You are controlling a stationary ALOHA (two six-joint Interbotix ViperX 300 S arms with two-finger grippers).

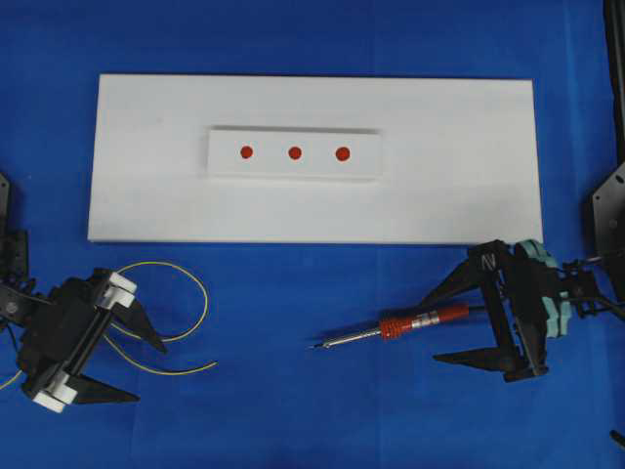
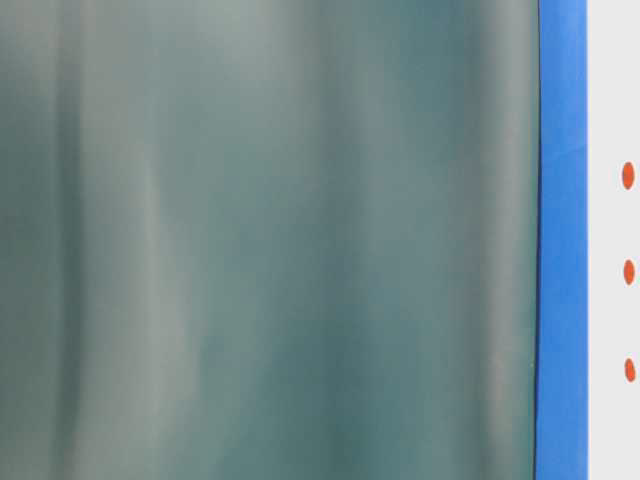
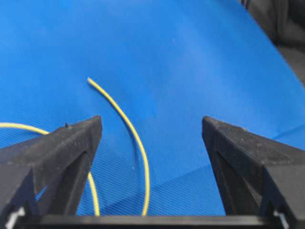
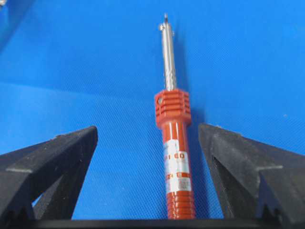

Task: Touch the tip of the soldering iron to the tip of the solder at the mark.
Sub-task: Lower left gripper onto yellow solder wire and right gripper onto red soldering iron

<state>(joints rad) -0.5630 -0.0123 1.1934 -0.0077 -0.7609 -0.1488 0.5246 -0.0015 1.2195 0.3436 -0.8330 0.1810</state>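
Observation:
My left gripper pinches the solder on the part just behind its loose end [image 1: 156,371] next, because the rest of the thin wire [image 1: 206,293] curls slack.
The soldering iron [image 1: 395,325] lies flat on the blue cloth, its orange-red handle to the right and its dark tip to the left. My right gripper [image 1: 432,329] is open, with its fingers on either side of the handle's rear end and not touching it. In the right wrist view the soldering iron [image 4: 174,143] lies between the open right gripper [image 4: 147,128], nearer the right-hand finger. The thin yellow solder [image 1: 202,283] curls on the cloth at the lower left. My left gripper [image 1: 146,371] is open over it. In the left wrist view a strand of solder [image 3: 136,138] runs between the fingers of the left gripper [image 3: 152,121], ungripped. Three red marks [image 1: 294,152] sit on a small white block.
The small white block [image 1: 293,171] rests on a large white board [image 1: 469,166] across the middle of the blue cloth. A blurred grey-green surface [image 2: 270,240] fills most of the table-level view, leaving only a blue strip and the red marks [image 2: 628,175] at the right edge.

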